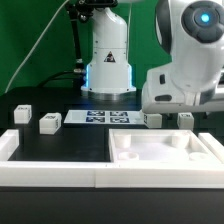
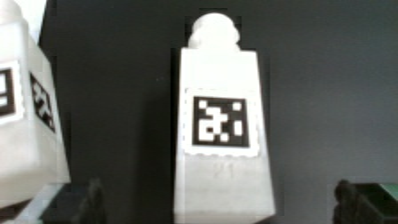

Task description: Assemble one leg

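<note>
The leg's round knob has to stay free to go into the white tray-like part, so the gripper will next grab the leg by its flat, knobless end (image 2: 224, 198).
In the wrist view a white oblong leg (image 2: 222, 110) with a black-and-white tag lies on the black table, right between my fingers. My gripper (image 2: 221, 204) is open. Its dark fingertips (image 2: 71, 202) stand well apart on either side of the leg's near end and do not touch it. A second tagged leg (image 2: 22, 110) lies beside the first. In the exterior view my white arm (image 1: 185, 60) hangs over two legs (image 1: 152, 120) (image 1: 185, 119) at the back right. My fingers are hard to make out there.
Two more legs (image 1: 24, 114) (image 1: 49, 122) lie at the exterior view's left. The marker board (image 1: 105, 118) lies at the back middle. The large white tray-like part (image 1: 128, 160) lies in front of me. A white rail (image 1: 50, 170) runs along the table's front.
</note>
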Robot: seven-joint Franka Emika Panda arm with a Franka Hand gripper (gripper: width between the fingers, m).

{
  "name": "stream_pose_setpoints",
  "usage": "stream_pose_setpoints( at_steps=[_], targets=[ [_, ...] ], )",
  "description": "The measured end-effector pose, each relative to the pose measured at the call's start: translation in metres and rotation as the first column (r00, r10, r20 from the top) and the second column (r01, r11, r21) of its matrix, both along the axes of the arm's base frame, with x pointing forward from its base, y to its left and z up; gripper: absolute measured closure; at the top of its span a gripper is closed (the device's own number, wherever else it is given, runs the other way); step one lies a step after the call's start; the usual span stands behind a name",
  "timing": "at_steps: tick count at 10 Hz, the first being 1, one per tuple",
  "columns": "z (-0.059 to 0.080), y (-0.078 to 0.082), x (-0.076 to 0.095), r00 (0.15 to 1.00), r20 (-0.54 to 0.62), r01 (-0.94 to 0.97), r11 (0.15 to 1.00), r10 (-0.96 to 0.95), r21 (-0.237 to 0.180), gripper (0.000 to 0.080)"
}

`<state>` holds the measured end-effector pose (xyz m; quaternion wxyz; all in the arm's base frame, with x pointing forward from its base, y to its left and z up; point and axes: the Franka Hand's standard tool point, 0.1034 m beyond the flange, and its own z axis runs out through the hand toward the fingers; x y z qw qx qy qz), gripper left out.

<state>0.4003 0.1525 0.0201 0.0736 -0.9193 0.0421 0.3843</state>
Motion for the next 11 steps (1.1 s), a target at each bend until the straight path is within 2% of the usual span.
stream_pose_setpoints(
  at_steps=[1, 2, 3, 9, 11],
  targets=[
    [-0.002, -0.003, -0.008, 0.997, -0.073, -0.016, 1.0, 0.016, 0.002, 0.015],
    [-0.01, -0.004, -0.005, 0.998, -0.06, -0.008, 1.0, 0.008, -0.003, 0.015],
    [-0.011, -0.003, -0.007, 0.998, -0.06, -0.009, 1.0, 0.009, -0.006, 0.015],
    [-0.014, 0.002, -0.011, 0.998, -0.06, -0.014, 1.0, 0.013, -0.013, 0.015],
    [-0.014, 0.002, -0.011, 0.998, -0.06, -0.014, 1.0, 0.013, -0.013, 0.0412]
  ],
)
